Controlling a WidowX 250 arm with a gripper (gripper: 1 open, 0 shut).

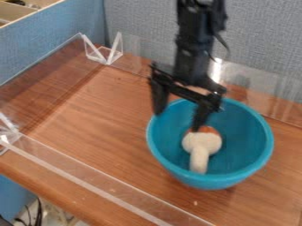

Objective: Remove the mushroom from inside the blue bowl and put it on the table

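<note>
My gripper's fingers are still above the bowl's rim, short of the mushroom's cap (206, 134), so it is too early to close on the cap. My gripper lowers first, then closes.
The blue bowl (245, 132) stands on the table (83, 115) at the right of the view. Inside it lies the mushroom (200, 152), its cream stem pointing toward the near rim and its orange-brown cap toward the far side. My gripper (182, 116) points down over the bowl's far-left rim, slightly blurred. Its fingers are spread open with nothing between them. The fingertips hang just above and behind the mushroom's cap, apart from it.
Low clear acrylic walls (48, 78) edge the tabletop on the left, front and back. A blue partition (53, 35) rises behind the left wall. Bare wood lies left of the bowl.
</note>
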